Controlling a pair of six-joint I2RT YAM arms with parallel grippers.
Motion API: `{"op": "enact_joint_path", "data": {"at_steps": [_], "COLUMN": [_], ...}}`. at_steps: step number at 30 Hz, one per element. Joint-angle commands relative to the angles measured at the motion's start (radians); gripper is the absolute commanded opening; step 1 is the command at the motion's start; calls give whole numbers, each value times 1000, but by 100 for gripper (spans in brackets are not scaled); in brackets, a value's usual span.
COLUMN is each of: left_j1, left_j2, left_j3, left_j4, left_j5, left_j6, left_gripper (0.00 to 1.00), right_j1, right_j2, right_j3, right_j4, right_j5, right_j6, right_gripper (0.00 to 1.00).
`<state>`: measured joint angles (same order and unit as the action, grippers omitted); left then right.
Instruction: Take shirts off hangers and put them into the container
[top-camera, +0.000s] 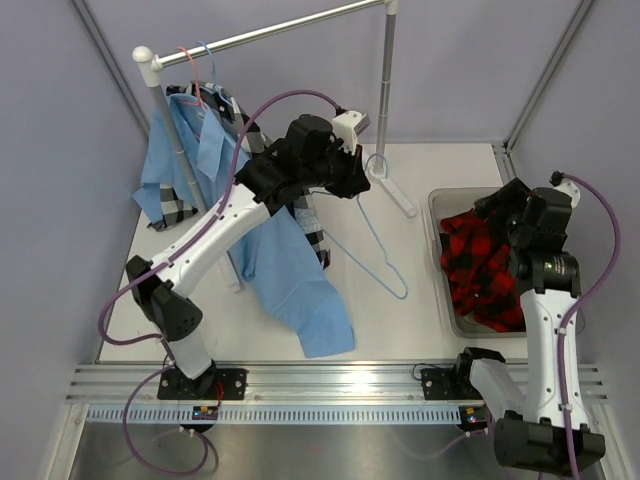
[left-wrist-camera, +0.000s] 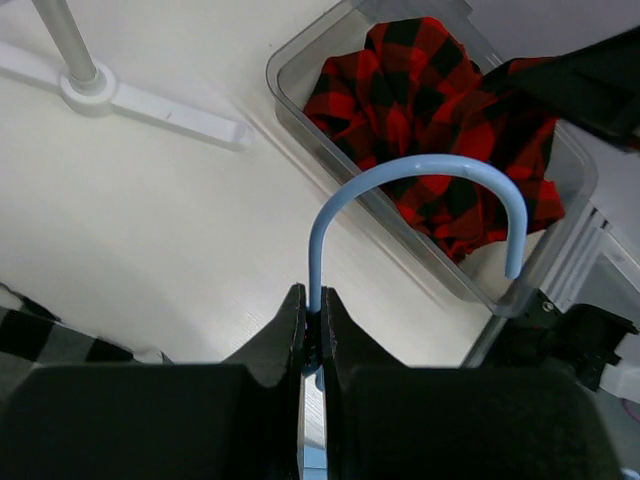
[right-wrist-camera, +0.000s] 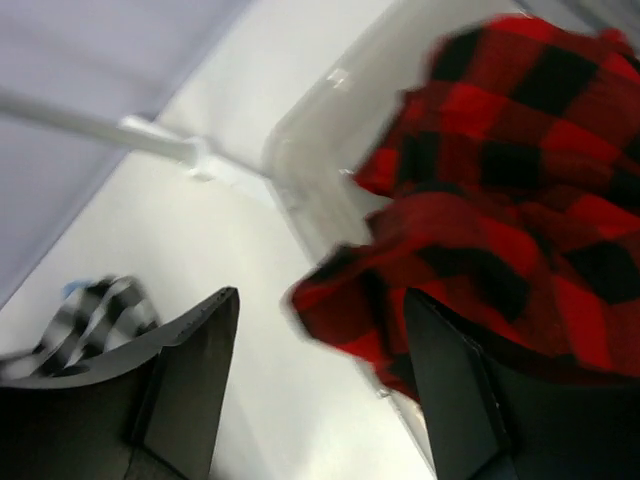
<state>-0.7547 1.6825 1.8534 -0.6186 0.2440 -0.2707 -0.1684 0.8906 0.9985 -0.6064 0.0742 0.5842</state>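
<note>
I should next grab the bare light blue hanger with my right gripper by its far corner (top-camera: 403, 292), so its hook stays free to hang on the bar.
My left gripper (top-camera: 356, 172) (left-wrist-camera: 313, 300) is shut on the stem of a bare light blue hanger (top-camera: 385, 258), whose hook (left-wrist-camera: 420, 165) curves up ahead of the fingers. The red-and-black plaid shirt (top-camera: 482, 265) (left-wrist-camera: 430, 95) (right-wrist-camera: 500, 200) lies bunched in the clear container (top-camera: 437, 205) (left-wrist-camera: 290, 70) (right-wrist-camera: 310, 130). My right gripper (top-camera: 503, 205) (right-wrist-camera: 320, 300) hangs open just above it, a fold of the plaid between the fingers, untouched. The light blue shirt (top-camera: 305, 295) and the black-and-white check shirt (top-camera: 172, 205) (right-wrist-camera: 100, 310) hang from the rail on a pink hanger (top-camera: 187, 68) and a blue hanger (top-camera: 207, 58), draping onto the table.
The silver rail (top-camera: 280, 30) crosses the back on two posts. Its white foot (top-camera: 398, 195) (left-wrist-camera: 150, 105) lies on the table between the hanger and the container. Grey walls close in the left, back and right sides.
</note>
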Motion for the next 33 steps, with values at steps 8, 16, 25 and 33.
{"op": "enact_joint_path", "data": {"at_steps": [8, 16, 25, 33], "left_j1": [-2, -2, 2, 5], "left_j2": [195, 178, 192, 203], "left_j3": [299, 297, 316, 336], "left_j4": [-41, -10, -12, -12], "left_j5": [-18, -28, -45, -28], "left_j6": [58, 24, 25, 10], "left_gripper": [0, 0, 0, 0], "right_j1": [304, 400, 400, 400], "right_j2": [79, -42, -186, -220], "right_j3": [339, 178, 95, 11], "right_j4": [-88, -271, -406, -369], "right_j5": [-752, -646, -639, -651], "right_j6": [-44, -112, -129, -126], "right_gripper": [72, 60, 49, 45]}}
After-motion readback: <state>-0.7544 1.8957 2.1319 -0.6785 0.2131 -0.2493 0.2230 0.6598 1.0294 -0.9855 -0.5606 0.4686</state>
